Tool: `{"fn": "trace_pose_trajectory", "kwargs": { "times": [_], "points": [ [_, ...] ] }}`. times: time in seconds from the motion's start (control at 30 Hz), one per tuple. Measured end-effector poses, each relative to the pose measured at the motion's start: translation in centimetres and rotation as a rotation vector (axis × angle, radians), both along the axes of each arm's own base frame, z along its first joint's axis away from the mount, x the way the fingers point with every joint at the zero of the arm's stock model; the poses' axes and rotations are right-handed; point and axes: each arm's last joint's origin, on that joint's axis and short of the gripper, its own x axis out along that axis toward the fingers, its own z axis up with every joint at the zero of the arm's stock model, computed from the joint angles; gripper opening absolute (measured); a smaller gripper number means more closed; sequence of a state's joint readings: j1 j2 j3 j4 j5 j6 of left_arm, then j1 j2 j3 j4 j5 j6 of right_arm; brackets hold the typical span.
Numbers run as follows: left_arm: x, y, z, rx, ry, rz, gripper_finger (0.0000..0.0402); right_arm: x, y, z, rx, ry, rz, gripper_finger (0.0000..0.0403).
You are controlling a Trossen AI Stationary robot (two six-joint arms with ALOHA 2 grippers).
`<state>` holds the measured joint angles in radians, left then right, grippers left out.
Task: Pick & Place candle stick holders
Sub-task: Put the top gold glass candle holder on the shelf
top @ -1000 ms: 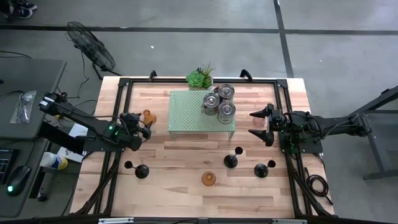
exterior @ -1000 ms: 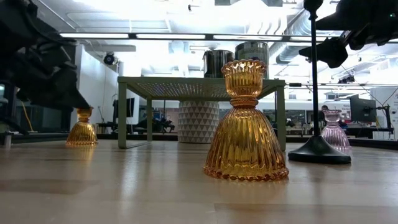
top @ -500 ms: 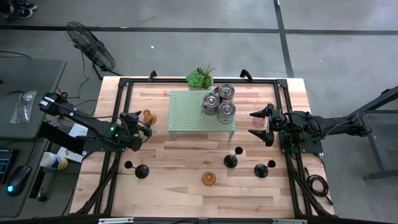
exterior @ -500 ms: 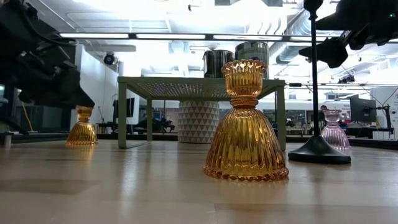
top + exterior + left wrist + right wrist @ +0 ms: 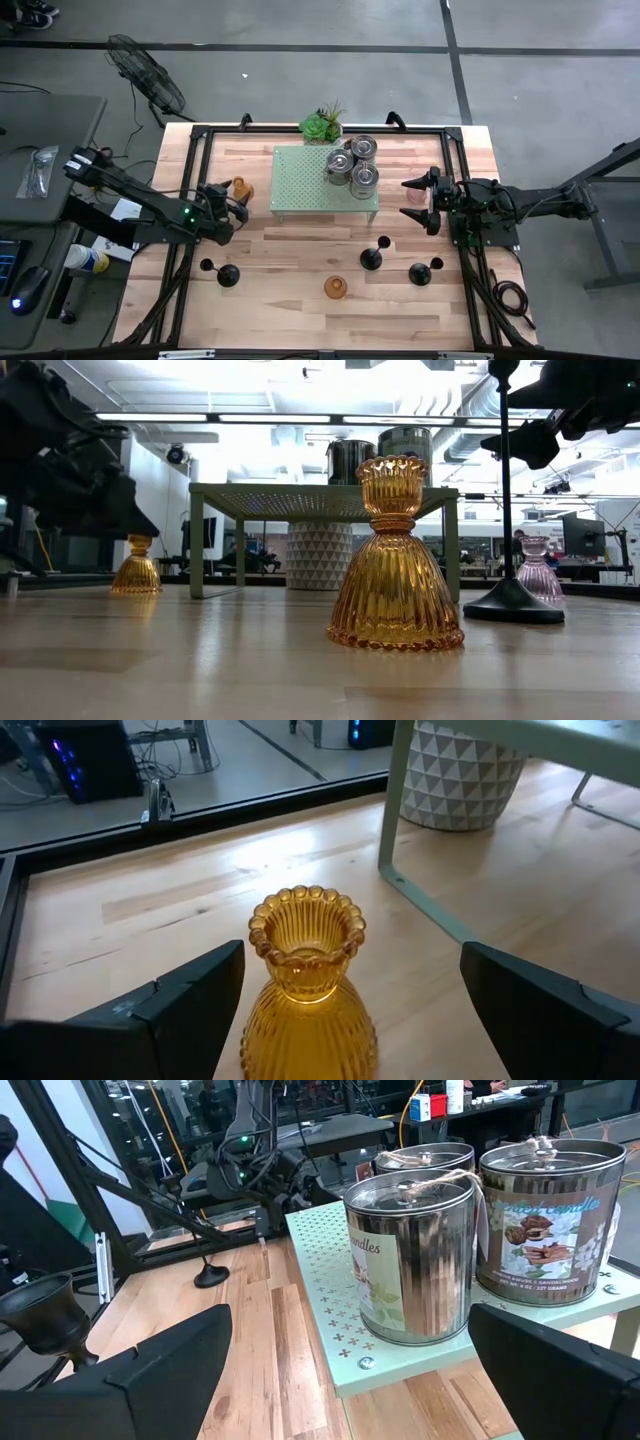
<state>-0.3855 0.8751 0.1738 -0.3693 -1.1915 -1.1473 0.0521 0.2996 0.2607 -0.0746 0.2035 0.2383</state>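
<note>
My left gripper grabs the amber glass candle stick holder by its narrow neck (image 5: 308,985) next, to set it on the pale green stand.
An amber glass candle stick holder (image 5: 305,982) stands upright on its base at the table's left (image 5: 240,188). My left gripper (image 5: 232,200) is open and level beside it. Its fingers (image 5: 190,1005) stand on either side of the holder, with the left one touching and pushing it. A second amber holder (image 5: 334,288) stands near the front edge. Several black holders (image 5: 372,258) stand on the near half of the table. Three silvery candle tins (image 5: 410,1260) stand on the pale green stand (image 5: 310,180). My right gripper (image 5: 411,198) is open and empty at the table's right.
A green potted plant (image 5: 322,125) stands behind the stand at the far edge. A pale pink glass holder (image 5: 538,575) stands near my right gripper. A black frame (image 5: 195,140) runs round the table. Bare wood lies between the stand and the front row of holders.
My left gripper has moved a little toward the table's right edge, closer to the amber holder at the left, and has stayed open.
</note>
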Motion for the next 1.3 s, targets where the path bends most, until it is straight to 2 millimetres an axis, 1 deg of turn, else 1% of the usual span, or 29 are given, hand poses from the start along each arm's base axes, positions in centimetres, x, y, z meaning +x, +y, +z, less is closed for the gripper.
{"fn": "trace_pose_trajectory", "kwargs": {
  "times": [0.2,0.47,0.67,0.77,1.07,1.17,1.3],
  "points": [
    [0.3,0.0,-0.5,0.01,0.036,0.01,0.0363,0.0,0.0,0.0,0.0,0.001,0.0,0.04],
    [1.2,1.3,-1.0,-0.002,0.029,0.136,0.0363,0.0,0.0,0.0,0.0,0.0,0.0,0.04],
    [1.6,1.4,-1.4,-0.013,0.031,0.14,0.0356,0.0,0.0,0.0,0.0,0.001,0.0,0.04],
    [1.7,1.3,-1.5,-0.024,0.036,0.133,0.0332,0.0,0.0,0.0,0.0,0.001,0.0,0.04],
    [1.9,1.3,-1.6,-0.036,0.038,0.126,0.0222,0.0,0.0,0.0,0.0,0.001,0.001,0.04],
    [1.9,1.3,-1.6,-0.034,0.038,0.127,0.0197,0.0,0.0,0.0,0.0,0.001,0.0,0.04],
    [1.9,1.3,-1.6,-0.034,0.036,0.128,0.0173,0.0,0.0,0.0,0.0,0.0,0.0,0.04]
  ]
}}
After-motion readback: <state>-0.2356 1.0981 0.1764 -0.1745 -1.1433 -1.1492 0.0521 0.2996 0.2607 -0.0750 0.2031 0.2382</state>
